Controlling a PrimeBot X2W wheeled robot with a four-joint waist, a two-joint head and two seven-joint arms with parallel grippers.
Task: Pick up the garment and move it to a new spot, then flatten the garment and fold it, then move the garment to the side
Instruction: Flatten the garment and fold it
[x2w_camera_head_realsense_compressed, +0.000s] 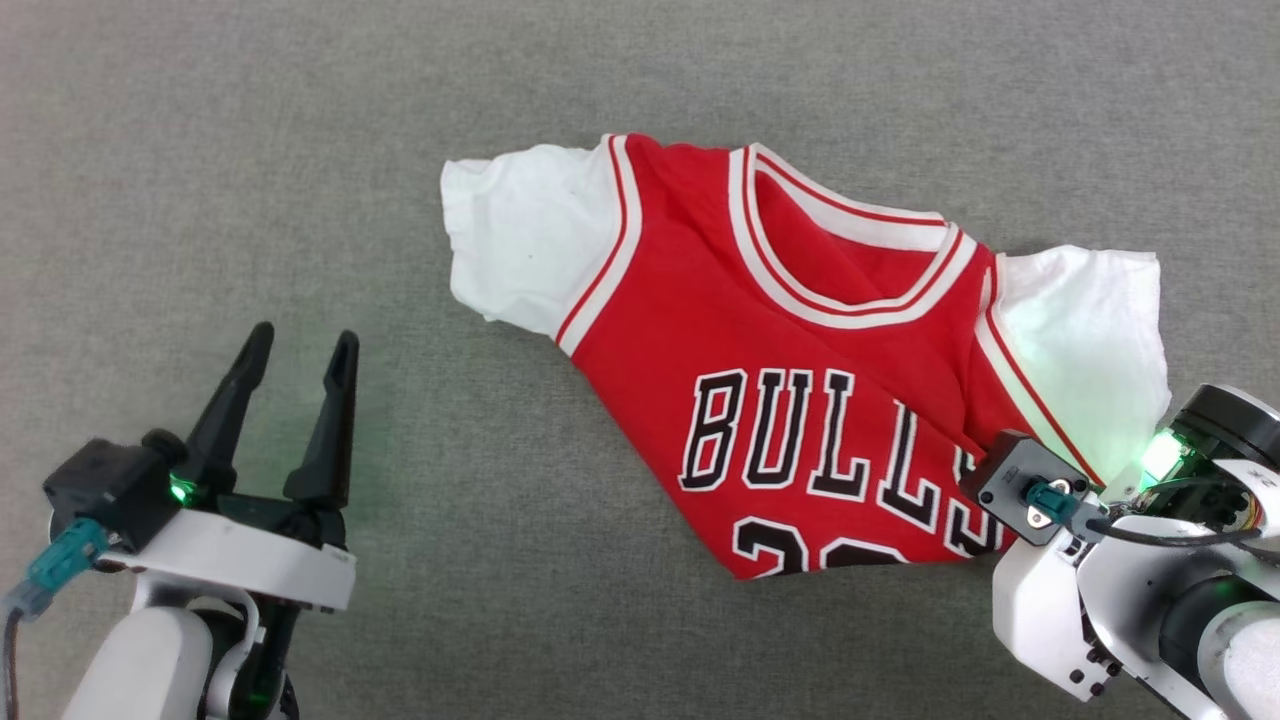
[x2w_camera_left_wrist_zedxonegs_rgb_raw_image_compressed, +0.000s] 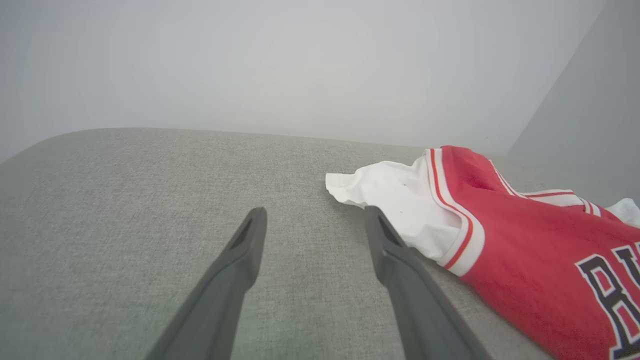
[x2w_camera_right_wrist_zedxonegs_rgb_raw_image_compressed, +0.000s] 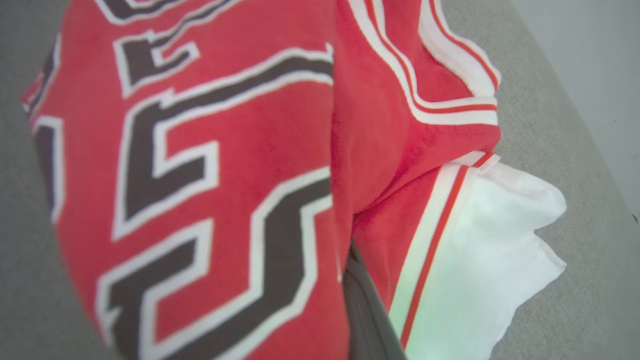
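Observation:
Next, my left gripper will grab the garment (x2w_camera_head_realsense_compressed: 780, 340) by the white sleeve (x2w_camera_head_realsense_compressed: 451, 228) nearest to it, close to the striped shoulder trim, since that sleeve lies uncovered on the grey fabric while the garment's red front is bunched up at my right gripper.
The garment (x2w_camera_head_realsense_compressed: 780, 340), a red jersey with white short sleeves, striped collar and black "BULLS" lettering, lies front up on the grey fabric surface (x2w_camera_head_realsense_compressed: 300, 150), its lower part folded under. My right gripper (x2w_camera_right_wrist_zedxonegs_rgb_raw_image_compressed: 357, 280) is at the garment's lower right corner, shut on a red fold beside the white sleeve (x2w_camera_right_wrist_zedxonegs_rgb_raw_image_compressed: 475, 260); the cloth hides most of its fingers. Its wrist housing (x2w_camera_head_realsense_compressed: 1040, 495) sits over the hem. My left gripper (x2w_camera_head_realsense_compressed: 305, 345) stands open at the lower left, well clear of the garment. In the left wrist view its fingers (x2w_camera_left_wrist_zedxonegs_rgb_raw_image_compressed: 240, 270) point past the left sleeve (x2w_camera_left_wrist_zedxonegs_rgb_raw_image_compressed: 395, 200).
The grey upholstered surface (x2w_camera_left_wrist_zedxonegs_rgb_raw_image_compressed: 125, 200) spreads wide on the left and in front of the garment. Its far edge curves away before a pale wall (x2w_camera_left_wrist_zedxonegs_rgb_raw_image_compressed: 300, 65).

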